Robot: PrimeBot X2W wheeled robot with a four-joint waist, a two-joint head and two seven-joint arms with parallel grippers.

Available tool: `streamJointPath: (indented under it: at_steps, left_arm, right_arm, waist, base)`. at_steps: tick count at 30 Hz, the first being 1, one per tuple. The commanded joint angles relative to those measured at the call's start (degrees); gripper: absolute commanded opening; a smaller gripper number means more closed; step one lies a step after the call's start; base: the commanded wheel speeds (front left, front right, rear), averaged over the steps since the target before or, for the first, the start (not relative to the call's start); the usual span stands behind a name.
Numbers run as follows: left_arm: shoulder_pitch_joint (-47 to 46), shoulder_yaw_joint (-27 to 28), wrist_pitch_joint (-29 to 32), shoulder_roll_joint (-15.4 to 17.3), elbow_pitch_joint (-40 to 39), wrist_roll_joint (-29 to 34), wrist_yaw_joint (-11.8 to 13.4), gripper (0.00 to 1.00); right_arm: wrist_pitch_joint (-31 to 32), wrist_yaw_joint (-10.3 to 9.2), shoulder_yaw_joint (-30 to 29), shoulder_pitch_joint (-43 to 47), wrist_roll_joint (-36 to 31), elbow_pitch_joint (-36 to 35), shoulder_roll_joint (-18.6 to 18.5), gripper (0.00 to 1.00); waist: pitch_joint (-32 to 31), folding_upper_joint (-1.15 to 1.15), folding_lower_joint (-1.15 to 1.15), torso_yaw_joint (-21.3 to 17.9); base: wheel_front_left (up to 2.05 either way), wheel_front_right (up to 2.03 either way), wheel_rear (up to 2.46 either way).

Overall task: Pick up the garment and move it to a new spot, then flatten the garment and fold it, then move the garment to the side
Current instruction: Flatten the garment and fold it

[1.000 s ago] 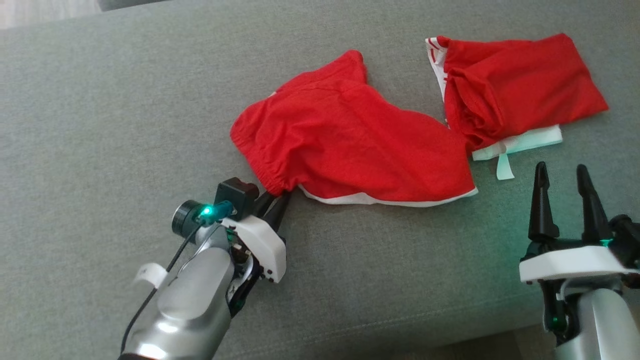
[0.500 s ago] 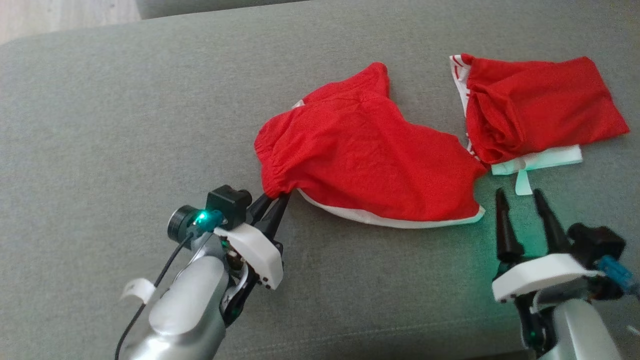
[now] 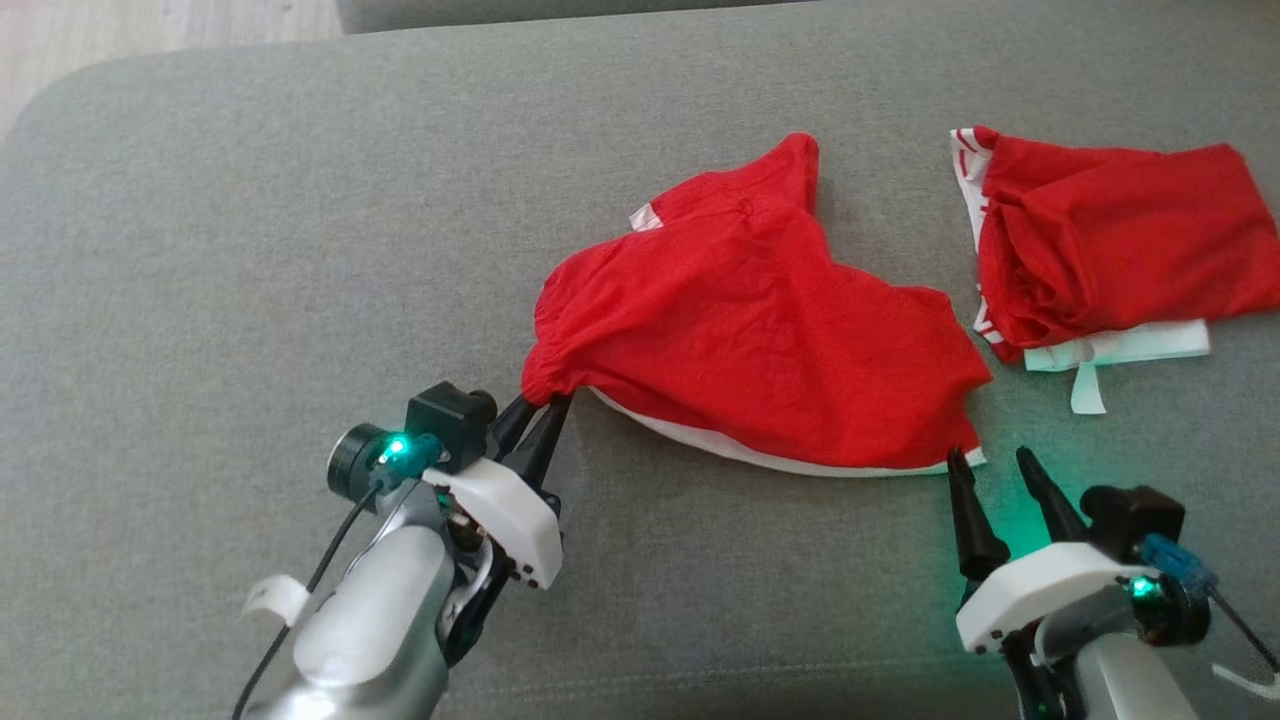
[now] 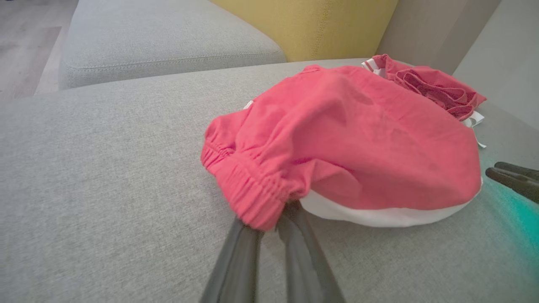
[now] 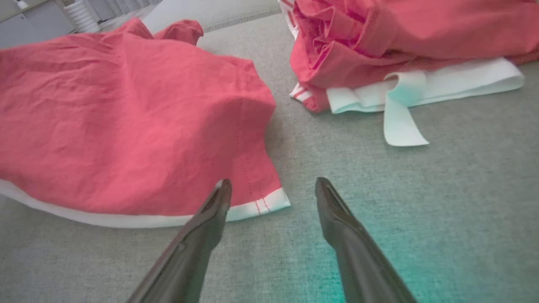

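Note:
My right gripper pinches the white hem corner (image 3: 970, 460) next, since that corner lies between its open fingers. The shorts (image 3: 768, 324) lie slack and spread over the cushion.
The garment (image 3: 760, 330) is a pair of red shorts with a white hem, lying rumpled on the grey cushion (image 3: 250, 250). My left gripper (image 3: 545, 405) is shut on the gathered waistband corner at the garment's (image 4: 345, 139) lower left; in the left wrist view the dark fingers (image 4: 240, 252) pinch the elastic band. My right gripper (image 3: 990, 460) stands open just below the hem's right corner. In the right wrist view that white-edged corner (image 5: 273, 200) lies between the open fingertips (image 5: 221, 193), low over the cushion.
A second red garment (image 3: 1100, 240) with white ties is bunched at the right on the cushion (image 5: 421, 189), close to the shorts. A yellow backrest (image 4: 303, 25) and another grey cushion (image 4: 160, 38) stand beyond. Wooden floor (image 3: 150, 30) shows at upper left.
The head camera has shifted, sliding the scene down and right. My right gripper has moved in toward the hem's right corner. The left gripper keeps its hold on the waistband.

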Motion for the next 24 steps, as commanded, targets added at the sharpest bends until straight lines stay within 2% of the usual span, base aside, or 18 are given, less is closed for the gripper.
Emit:
streamJointPath:
  at_steps: [1, 20, 22, 24]
  left_arm:
    - [-1.7, 2.0, -0.8, 1.2, -1.8, 0.2, 0.5, 0.00]
    - [-2.4, 0.2, -0.2, 1.3, -1.8, -0.4, 0.4, 0.00]
    - [-2.6, 0.1, -0.1, 1.4, -1.6, -0.4, 0.4, 0.00]
    - [-2.9, 0.2, 0.1, 1.5, -1.5, -0.5, 0.5, 0.00]
  right_arm:
    - [0.1, 0.18, 1.4, -1.3, -0.6, -1.1, -0.4, 1.00]
    - [1.1, 0.18, 2.7, -4.7, 0.1, 4.7, -0.4, 0.98]
    - [1.3, 0.18, 2.8, -5.0, 0.4, 5.0, -0.4, 0.00]
    - [1.6, 0.18, 3.1, -5.1, 0.6, 5.3, -0.4, 0.00]
  waist:
    - [0.0, 0.00, 0.00, 0.2]
    - [1.5, 0.00, 0.00, 2.0]
    - [1.4, 0.00, 0.00, 2.1]
    - [1.0, 0.00, 0.00, 2.2]
  base:
    - [0.00, 0.00, 0.00]
    - [0.00, 0.00, 0.00]
    - [0.00, 0.00, 0.00]
    - [0.00, 0.00, 0.00]
